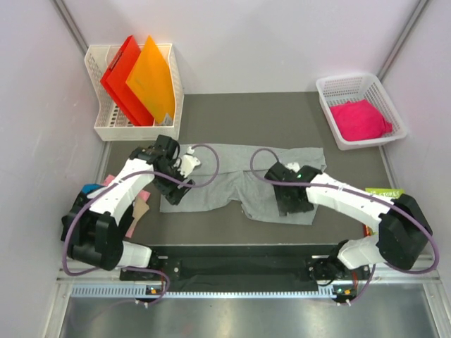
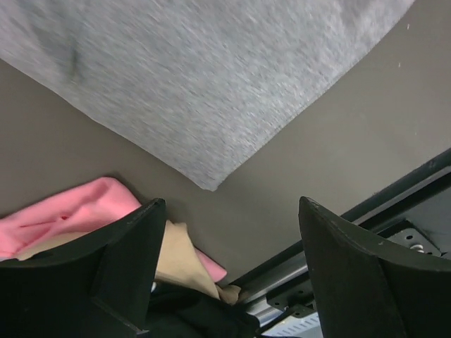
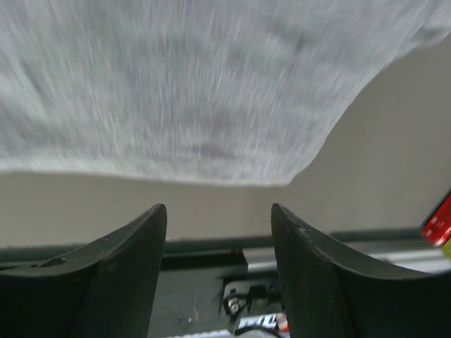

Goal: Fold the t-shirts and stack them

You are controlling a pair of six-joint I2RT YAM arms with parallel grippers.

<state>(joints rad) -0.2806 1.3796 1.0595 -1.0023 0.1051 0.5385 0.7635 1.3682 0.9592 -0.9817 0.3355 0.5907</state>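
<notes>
My right gripper grabs the light grey t-shirt's near hem point(image 1: 301, 221) point(image 3: 259, 179) beside its corner next. Then I draw the hem straight and fold it over.
A light grey t-shirt point(image 1: 239, 176) lies spread across the dark mat, its hem toward me. My left gripper point(image 1: 175, 191) hovers over its left lower part. In the left wrist view that gripper point(image 2: 231, 204) is open with nothing between the fingers, and the grey shirt's corner point(image 2: 211, 184) sits just ahead. My right gripper point(image 1: 294, 208) is over the shirt's right lower part. In the right wrist view it point(image 3: 217, 211) stands open and empty above the grey shirt's hem point(image 3: 211, 169). A bright pink t-shirt point(image 1: 361, 120) lies bunched in the white basket point(image 1: 331, 127) at the back right.
A white rack point(image 1: 106, 130) at the back left holds red point(image 1: 123, 77) and orange folders point(image 1: 151, 77). Pink cloth point(image 2: 63, 218) and a tan piece point(image 2: 176, 253) lie at the mat's left edge. A green book point(image 1: 384, 191) lies at the right. The arms' base rail point(image 1: 232, 264) runs along the near edge.
</notes>
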